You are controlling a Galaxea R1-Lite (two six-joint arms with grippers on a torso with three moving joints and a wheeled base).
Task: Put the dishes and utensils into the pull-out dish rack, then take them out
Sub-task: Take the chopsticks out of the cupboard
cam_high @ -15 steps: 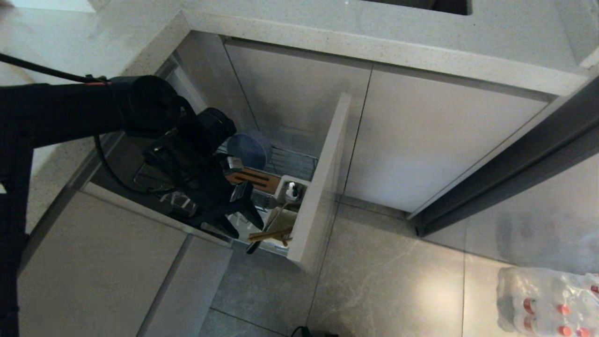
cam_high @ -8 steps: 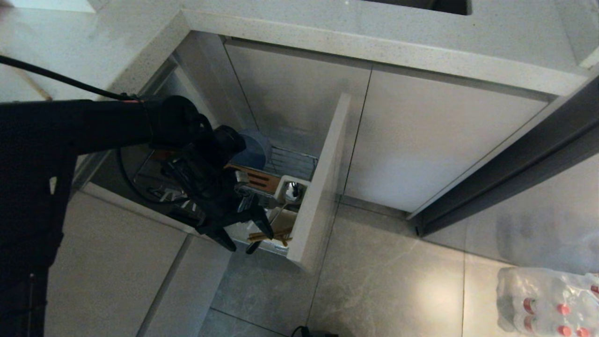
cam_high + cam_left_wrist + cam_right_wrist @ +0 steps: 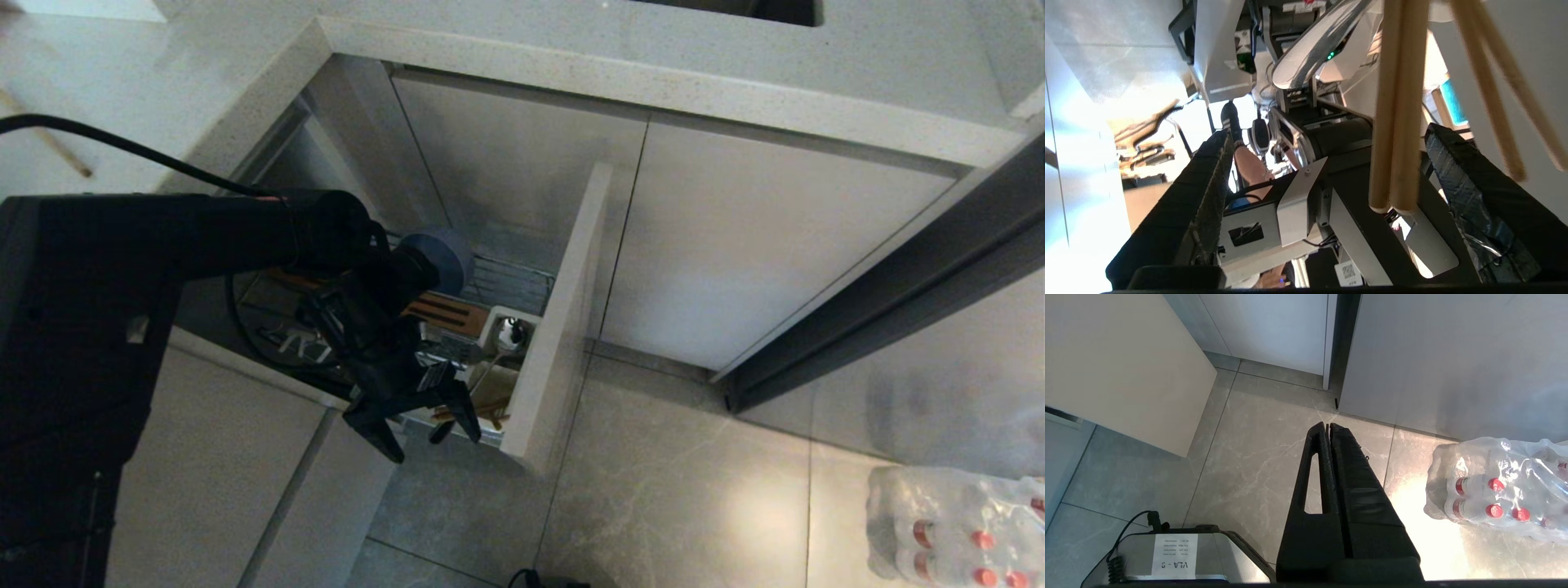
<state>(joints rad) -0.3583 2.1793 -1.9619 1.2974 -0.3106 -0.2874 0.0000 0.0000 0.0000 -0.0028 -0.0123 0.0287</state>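
Observation:
My left gripper should move down about 3 cm first and close on the chopstick ends only after that, since they are not yet deep between its fingers.
The pull-out dish rack (image 3: 506, 286) stands drawn out of the cabinet, its beige front panel (image 3: 563, 327) towards the floor. A light-blue round dish (image 3: 447, 255) stands on edge behind the brown wooden strip (image 3: 445, 314). Wooden chopsticks (image 3: 478, 408) and a dark spoon handle (image 3: 439, 430) stick out of the white utensil cup (image 3: 510, 335). My left gripper (image 3: 433, 443) hangs open at the rack's near corner. In the left wrist view the chopsticks (image 3: 1396, 122) pass between its spread fingers (image 3: 1196, 196) untouched. My right gripper (image 3: 1328, 426) is shut and empty over the floor.
Grey countertop (image 3: 653, 65) overhangs the cabinet doors (image 3: 735, 245). A thin brown stick (image 3: 49, 147) lies on the counter at left. A shrink-wrapped pack of bottles (image 3: 963, 523) sits on the tiled floor at right. The robot's base (image 3: 1175, 555) is below the right arm.
The left gripper has opened wide and drawn back from over the rack to its near corner, towards the floor. The chopsticks stay in the cup.

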